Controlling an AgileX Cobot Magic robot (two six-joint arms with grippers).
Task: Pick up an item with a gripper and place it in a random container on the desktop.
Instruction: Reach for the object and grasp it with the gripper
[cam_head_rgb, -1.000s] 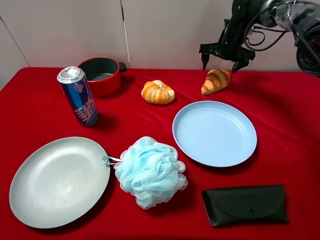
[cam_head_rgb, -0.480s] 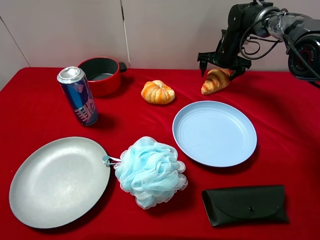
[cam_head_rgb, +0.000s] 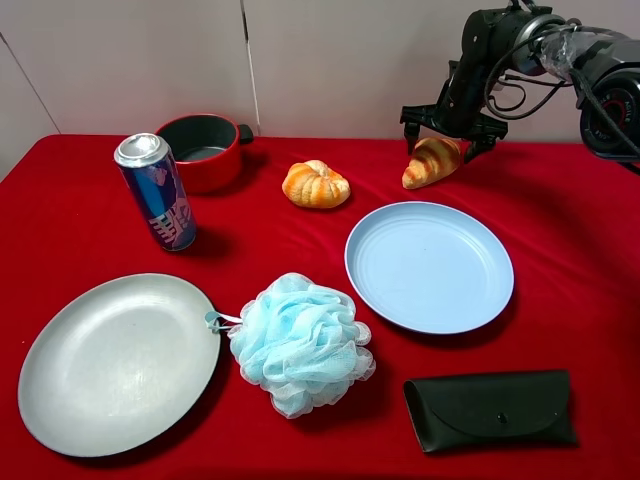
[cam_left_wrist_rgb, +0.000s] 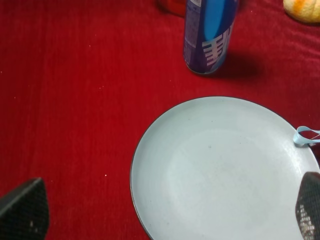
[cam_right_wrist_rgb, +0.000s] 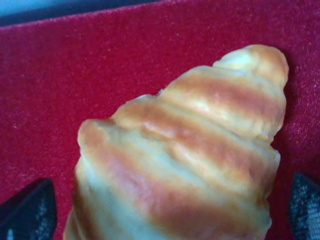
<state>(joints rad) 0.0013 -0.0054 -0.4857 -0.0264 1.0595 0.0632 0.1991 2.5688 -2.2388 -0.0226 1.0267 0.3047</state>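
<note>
My right gripper closes on the croissant next, since its fingers reach down on both sides of the croissant (cam_head_rgb: 432, 162) on the red desktop.
The croissant (cam_head_rgb: 432, 162) lies on the red desktop (cam_head_rgb: 580, 230) at the back right, just behind the light blue plate (cam_head_rgb: 430, 266). My right gripper (cam_head_rgb: 447, 135) is open and low over the croissant, with one finger on each side of it. In the right wrist view the croissant (cam_right_wrist_rgb: 185, 150) fills the frame between the two fingertips of the right gripper (cam_right_wrist_rgb: 165, 210); I cannot tell if they touch it. My left gripper (cam_left_wrist_rgb: 165, 215) is open and empty above the grey plate (cam_left_wrist_rgb: 220, 170); it is out of the high view.
A red pot (cam_head_rgb: 205, 150) and a blue can (cam_head_rgb: 157, 192) stand at the back left. A pumpkin-shaped bun (cam_head_rgb: 316, 184) lies mid-back. A grey plate (cam_head_rgb: 120, 362), a blue bath sponge (cam_head_rgb: 300, 342) and a black case (cam_head_rgb: 490, 408) lie along the front.
My right gripper has come down from above and behind the croissant and now straddles it. The croissant and everything else have stayed in place.
</note>
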